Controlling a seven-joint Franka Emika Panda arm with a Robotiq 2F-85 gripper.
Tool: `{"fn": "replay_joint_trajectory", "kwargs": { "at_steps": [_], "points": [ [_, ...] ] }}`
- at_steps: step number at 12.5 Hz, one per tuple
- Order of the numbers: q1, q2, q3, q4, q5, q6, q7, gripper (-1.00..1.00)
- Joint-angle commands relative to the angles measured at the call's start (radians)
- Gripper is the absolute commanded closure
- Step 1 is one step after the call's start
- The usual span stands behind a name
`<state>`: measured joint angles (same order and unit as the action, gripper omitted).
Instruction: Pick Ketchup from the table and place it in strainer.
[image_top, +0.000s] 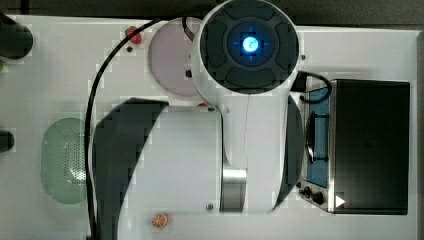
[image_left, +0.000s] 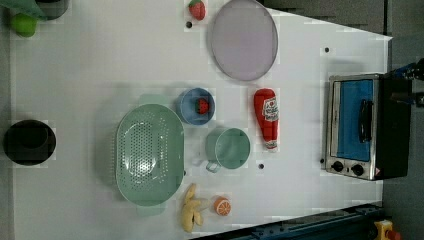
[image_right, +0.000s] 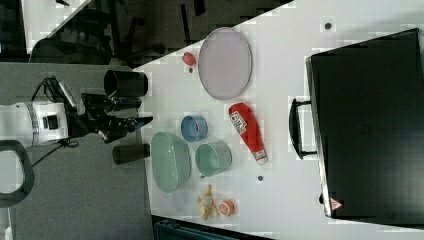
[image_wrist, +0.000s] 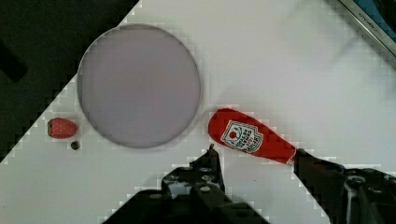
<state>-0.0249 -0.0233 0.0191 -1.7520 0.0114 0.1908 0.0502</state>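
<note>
I need to grab the ketchup by its tapering red shoulder (image_left: 270, 130) beside the label with my gripper next, to put the ketchup in the strainer (image_left: 149, 154).
The ketchup (image_left: 266, 117) is a red bottle with a whitish label, lying flat on the white table between the lilac plate and the toaster oven. It also lies in the right view (image_right: 247, 131) and the wrist view (image_wrist: 250, 137). The strainer (image_left: 149, 154) is a pale green perforated oval basket, standing beyond the blue bowl and teal cup from the ketchup (image_right: 171, 161) (image_top: 65, 160). My gripper (image_wrist: 259, 161) is open and holds nothing. Its dark fingers (image_wrist: 208, 161) frame the bottle from well above. In the right view the gripper (image_right: 142, 122) hangs far off the table surface.
A blue bowl (image_left: 195, 106) with a strawberry and a teal cup (image_left: 231, 148) stand between strainer and ketchup. A lilac plate (image_left: 243, 39), a loose strawberry (image_left: 197, 9), a banana (image_left: 191, 215), an orange slice (image_left: 222, 206), a toaster oven (image_left: 360, 125) and a black cup (image_left: 29, 142) share the table.
</note>
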Motion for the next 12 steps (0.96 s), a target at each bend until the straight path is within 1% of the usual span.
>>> {"fn": "replay_joint_trajectory", "kwargs": {
  "at_steps": [1,3,5,7,9,12],
  "points": [
    [-0.103,-0.236,0.039,-0.166,0.015,-0.171,-0.001,-0.59],
    [-0.101,-0.227,0.042,-0.179,0.016,-0.163,-0.009,-0.99],
    [-0.099,-0.204,0.051,-0.206,0.016,-0.141,-0.034,-1.00],
    [-0.098,-0.170,0.063,-0.237,0.016,-0.083,-0.111,-1.00],
    [-0.098,-0.130,0.072,-0.273,0.016,0.006,-0.274,-1.00],
    [-0.097,-0.062,0.079,-0.338,0.016,0.131,-0.590,-1.00]
  ]
}}
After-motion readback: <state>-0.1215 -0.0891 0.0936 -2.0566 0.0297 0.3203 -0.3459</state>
